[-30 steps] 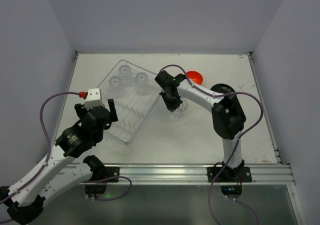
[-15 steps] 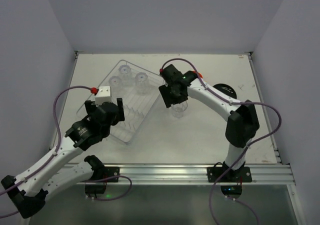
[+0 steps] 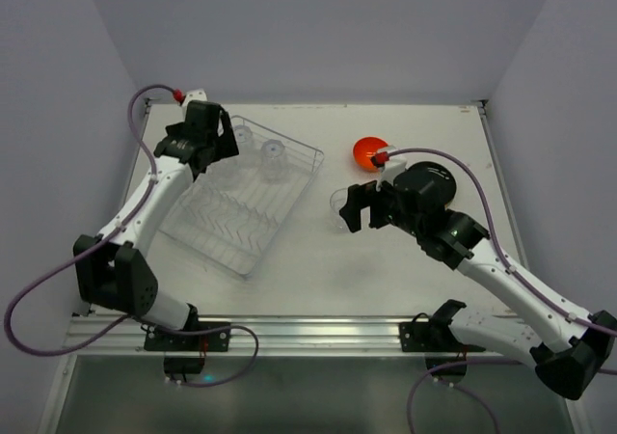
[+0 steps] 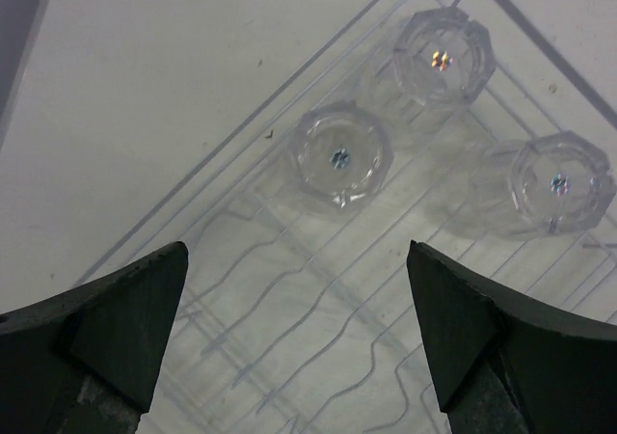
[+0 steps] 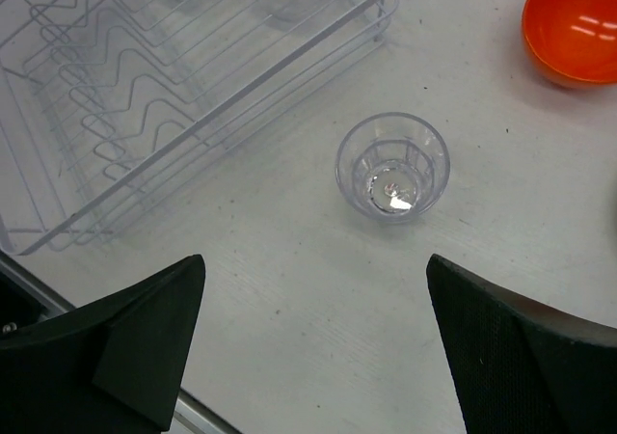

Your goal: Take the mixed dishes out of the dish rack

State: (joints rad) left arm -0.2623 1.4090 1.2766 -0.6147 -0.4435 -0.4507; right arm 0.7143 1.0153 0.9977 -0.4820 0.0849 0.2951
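My left gripper grabs the inverted clear glass by its base end next, so the glass's rim stays free for handing to my right gripper.
The dish rack (image 3: 253, 224), a silvery wire basket, lies on the left half of the table. Three clear glasses stand upside down in its far end (image 4: 339, 156) (image 4: 441, 56) (image 4: 554, 185). My left gripper (image 3: 214, 154) hovers open above them, with nothing between its fingers (image 4: 135, 328). A further clear glass (image 5: 392, 167) stands upright on the table right of the rack (image 5: 145, 87), also visible from above as the glass (image 3: 339, 201). My right gripper (image 3: 363, 212) is open just right of that glass, apart from it. The orange-red bowl (image 3: 368, 151) sits on the table farther back.
A black plate (image 3: 436, 176) lies partly under my right arm, right of the bowl. The wavy prongs (image 4: 318, 299) at the rack's near end hold nothing. A metal rail (image 3: 318, 333) runs along the table's near edge.
My right gripper opened, let go of the glass on the table and drew back toward the near side. My left arm swung out to the rack's far end, over the glasses.
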